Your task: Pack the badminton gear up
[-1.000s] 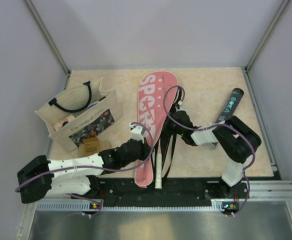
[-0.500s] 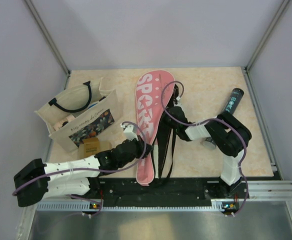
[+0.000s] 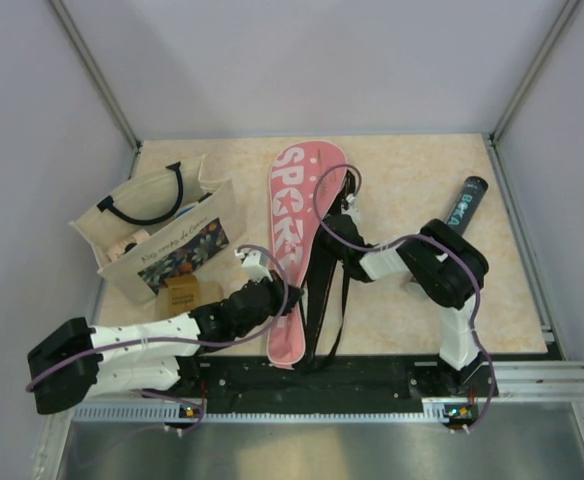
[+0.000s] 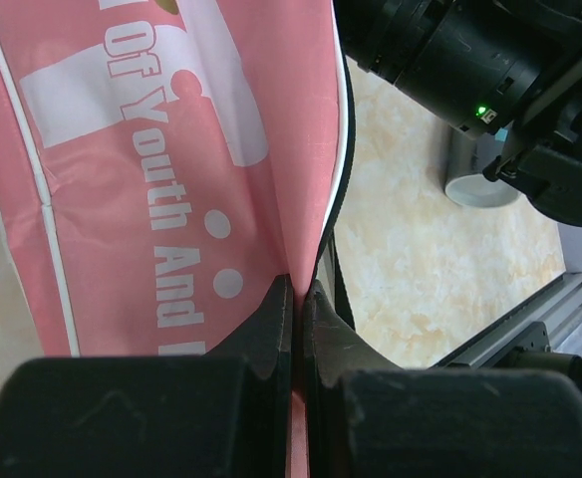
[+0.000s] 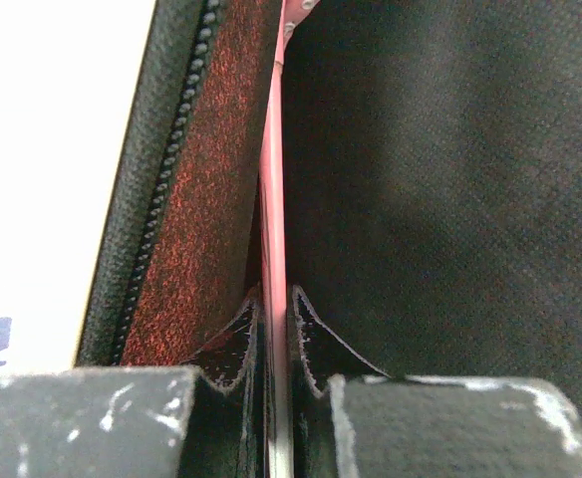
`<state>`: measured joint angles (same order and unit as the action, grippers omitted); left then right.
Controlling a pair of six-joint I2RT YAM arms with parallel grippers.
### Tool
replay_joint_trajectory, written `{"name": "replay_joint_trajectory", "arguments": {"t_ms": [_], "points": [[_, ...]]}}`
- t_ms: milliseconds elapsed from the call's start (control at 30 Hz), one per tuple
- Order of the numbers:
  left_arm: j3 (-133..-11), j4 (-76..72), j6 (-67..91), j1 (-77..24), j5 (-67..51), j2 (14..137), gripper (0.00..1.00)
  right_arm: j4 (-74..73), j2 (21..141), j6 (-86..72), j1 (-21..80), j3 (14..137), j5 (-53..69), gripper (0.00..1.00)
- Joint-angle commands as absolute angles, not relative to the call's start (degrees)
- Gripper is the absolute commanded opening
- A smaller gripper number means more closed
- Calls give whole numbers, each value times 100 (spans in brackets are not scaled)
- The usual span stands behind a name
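The pink racket shaft (image 5: 274, 199) between the right gripper's fingers lies along the black lining (image 5: 421, 199) inside the zipper edge, so the right gripper will open.
The pink "SPORT" cover (image 3: 294, 225) lies lengthwise mid-table, its black strap (image 3: 338, 305) trailing along its right side. My left gripper (image 3: 278, 292) is shut on the cover's right edge near its lower end; the left wrist view shows the pink fabric (image 4: 171, 149) pinched between its jaws (image 4: 298, 289). My right gripper (image 3: 334, 234) sits at the cover's open right side. In the right wrist view it (image 5: 274, 299) is shut on a thin pink racket shaft (image 5: 273, 179), inside the cover beside its zipper (image 5: 161, 169). The black tube (image 3: 462, 204) lies at the far right. I see one racket shaft, in my right gripper.
A beige tote bag (image 3: 157, 228) stands at the left, with a small brown box (image 3: 180, 292) in front of it. The black tube's whitish near end shows under my right arm. The metal rail (image 3: 372, 375) runs along the near edge.
My right gripper has pushed up and left into the cover. The white racket handle that stuck out at the cover's near end is no longer visible. The cover shifted slightly left.
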<state>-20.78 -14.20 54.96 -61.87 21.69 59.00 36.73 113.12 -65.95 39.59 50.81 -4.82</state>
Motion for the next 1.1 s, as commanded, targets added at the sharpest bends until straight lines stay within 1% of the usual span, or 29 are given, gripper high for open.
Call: {"name": "replay_joint_trajectory", "arguments": {"t_ms": [0, 100, 133, 233, 300, 400, 533, 700, 867, 1000, 1067], "points": [[-2022, -2303, 5687, -6363, 1529, 5853, 0, 4052, 11478, -6926, 3999, 5484, -1749, 0], [-2022, -2259, 5678, -6354, 1634, 6046, 0, 3886, 11444, -6952, 4025, 5484, -1723, 0], [-2004, -2250, 5678, -6363, 1661, 6082, 0, 3685, 11382, -6952, 4017, 5510, -1714, 2], [-1960, -2171, 5713, -6354, 1801, 6170, 2, 3262, 10944, -6672, 4025, 5458, -1618, 20], [-1977, -2013, 5757, -6346, 1881, 6187, 7, 2736, 10680, -6479, 4017, 5493, -1460, 30], [-1978, -1943, 5652, -6346, 1933, 6214, 18, 2033, 10390, -6206, 4017, 5537, -1029, 42], [-2004, -1907, 5529, -6354, 2048, 6249, 24, 1609, 9959, -6108, 4008, 5178, -616, 44], [-2153, -1758, 5406, -6346, 2048, 6214, 26, 1275, 9317, -5960, 4008, 4721, -63, 44], [-2338, -1424, 5221, -6346, 2013, 6232, 32, 1336, 8948, -5810, 4017, 4132, 842, 43], [-2426, -1178, 5203, -6346, 2065, 6179, 38, 1249, 8378, -5713, 4008, 3657, 1002, 47], [-2504, -977, 5212, -6346, 2092, 6161, 42, 1134, 8018, -5757, 4008, 3438, 923, 53]]}}
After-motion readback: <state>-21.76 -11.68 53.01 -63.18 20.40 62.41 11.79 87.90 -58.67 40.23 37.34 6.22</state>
